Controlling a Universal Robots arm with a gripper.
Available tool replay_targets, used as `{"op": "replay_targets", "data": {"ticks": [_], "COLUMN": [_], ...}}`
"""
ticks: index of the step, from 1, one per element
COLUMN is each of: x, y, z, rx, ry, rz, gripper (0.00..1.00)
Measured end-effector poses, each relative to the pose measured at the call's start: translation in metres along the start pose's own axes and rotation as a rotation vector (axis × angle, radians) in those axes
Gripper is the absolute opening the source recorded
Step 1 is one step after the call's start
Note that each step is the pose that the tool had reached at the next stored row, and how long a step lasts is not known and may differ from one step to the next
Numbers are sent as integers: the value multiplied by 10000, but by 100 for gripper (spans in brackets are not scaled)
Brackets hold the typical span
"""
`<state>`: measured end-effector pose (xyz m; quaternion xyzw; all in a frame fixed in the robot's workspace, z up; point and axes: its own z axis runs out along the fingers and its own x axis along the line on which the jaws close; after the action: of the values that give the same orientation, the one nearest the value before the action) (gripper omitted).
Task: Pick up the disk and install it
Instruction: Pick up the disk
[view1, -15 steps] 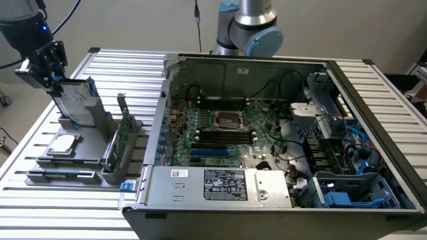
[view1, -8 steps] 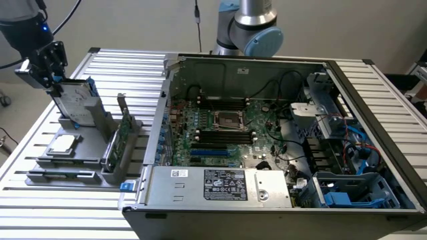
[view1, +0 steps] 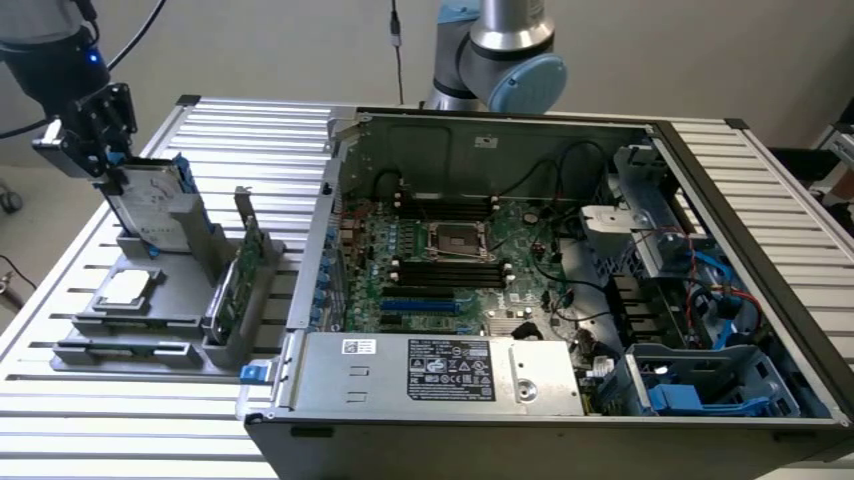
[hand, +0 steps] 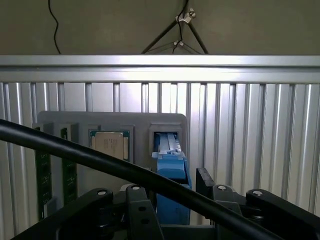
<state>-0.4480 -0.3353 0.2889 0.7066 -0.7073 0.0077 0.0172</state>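
Note:
The disk's lower end is enclosed by the grey holder's slot, so my gripper should next grab the disk by its free top edge (view1: 144, 164).
The disk (view1: 150, 205), silver-grey with a blue carrier frame, stands on edge in a slot of the grey holder (view1: 160, 325) at the exterior view's left. My gripper (view1: 114, 172) hangs right over its top edge. In the wrist view the blue-edged disk (hand: 172, 165) sits between my two black fingers (hand: 205, 182), with a small gap on each side. The gripper (hand: 172, 195) is open and straddles the disk without lifting it.
On the same holder lie a square silver processor chip (view1: 127, 288) and an upright green circuit card (view1: 227, 285). The open computer case (view1: 747, 250) fills the exterior view's right, with blue drive bays (view1: 694, 390) at its near corner. A black cable (hand: 75, 155) crosses the wrist view.

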Motion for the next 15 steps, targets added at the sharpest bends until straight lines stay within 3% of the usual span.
{"op": "replay_targets", "data": {"ticks": [4,15], "x": [4,3], "y": [-2,-4], "z": [0,28], "rx": [-90,-92], "ry": [2,2], "rz": [-1,-3], "gripper": [48,48]}}
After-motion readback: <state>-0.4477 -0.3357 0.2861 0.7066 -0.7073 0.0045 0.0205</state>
